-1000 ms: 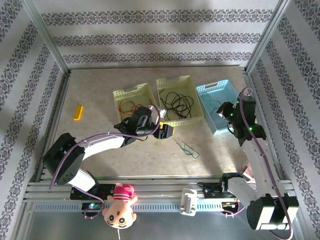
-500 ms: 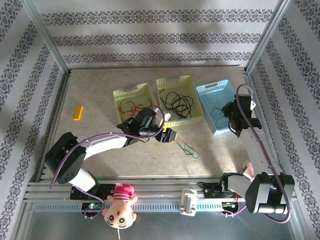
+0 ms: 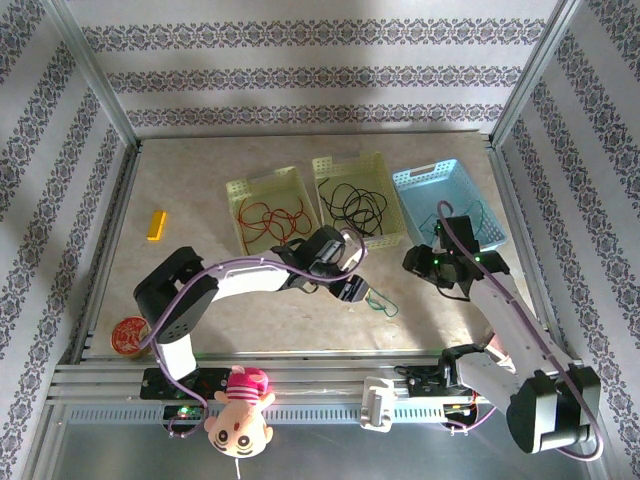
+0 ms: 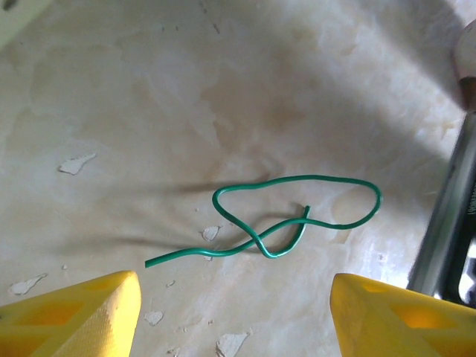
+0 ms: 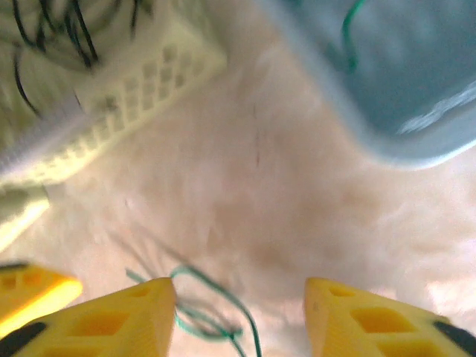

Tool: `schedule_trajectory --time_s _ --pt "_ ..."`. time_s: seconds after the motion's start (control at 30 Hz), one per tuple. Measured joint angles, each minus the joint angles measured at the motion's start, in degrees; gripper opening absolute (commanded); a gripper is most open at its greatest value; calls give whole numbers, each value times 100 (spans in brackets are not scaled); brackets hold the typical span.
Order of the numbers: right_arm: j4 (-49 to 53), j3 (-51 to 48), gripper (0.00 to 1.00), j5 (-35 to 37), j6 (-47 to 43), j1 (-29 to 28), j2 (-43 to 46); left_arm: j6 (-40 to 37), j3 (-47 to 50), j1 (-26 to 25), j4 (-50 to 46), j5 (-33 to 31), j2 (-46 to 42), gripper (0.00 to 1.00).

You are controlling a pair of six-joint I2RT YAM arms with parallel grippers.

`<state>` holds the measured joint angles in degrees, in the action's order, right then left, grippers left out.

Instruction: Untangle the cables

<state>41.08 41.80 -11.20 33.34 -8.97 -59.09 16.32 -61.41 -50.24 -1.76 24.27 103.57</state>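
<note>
My right gripper grabs the green cable by its rounded loop bend [image 3: 394, 312] next, because the cable still lies on the table and needs to go into the blue basket with the other green cable.
One green cable [image 3: 379, 299] lies loosely looped on the bare table, in front of the baskets. My left gripper [image 3: 354, 289] hovers just left of it, open; in the left wrist view the cable [image 4: 257, 237] lies a little beyond the empty gap between the yellow fingers [image 4: 234, 316]. My right gripper [image 3: 414, 263] hangs open to the right of that cable, which shows blurred [image 5: 216, 288] by its left finger. Red cables [image 3: 272, 214] lie in the left basket, black cables [image 3: 355, 205] in the middle basket. Another green cable [image 5: 349, 30] is in the blue basket [image 3: 430, 186].
The three baskets stand side by side at mid-table: pale green [image 3: 243, 190], yellow [image 3: 330, 165] and blue. A yellow block [image 3: 156, 224] lies at the far left and a red round object [image 3: 130, 335] at the front left. A doll [image 3: 240, 410] hangs on the front rail.
My right arm has swung from over the blue basket down and left over the table, and its jaws have opened. My left gripper has moved right, up to the green cable.
</note>
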Motion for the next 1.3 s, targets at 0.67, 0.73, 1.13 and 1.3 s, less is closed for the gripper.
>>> schedule_trajectory --time_s 0.67,0.73,1.13,1.3 --pt "389 118 0 -1145 -592 -826 -2861 -247 -330 -339 -361 -509 376 65" --pt "348 122 0 -1180 -601 -855 -2736 -247 -323 -339 -361 -509 376 65" --pt "157 326 0 -1467 -636 -839 -1609 -144 -63 -258 151 -184 203 57" --pt "83 326 0 -1652 -638 -839 -1606 -44 96 -87 422 -144 -254 53"
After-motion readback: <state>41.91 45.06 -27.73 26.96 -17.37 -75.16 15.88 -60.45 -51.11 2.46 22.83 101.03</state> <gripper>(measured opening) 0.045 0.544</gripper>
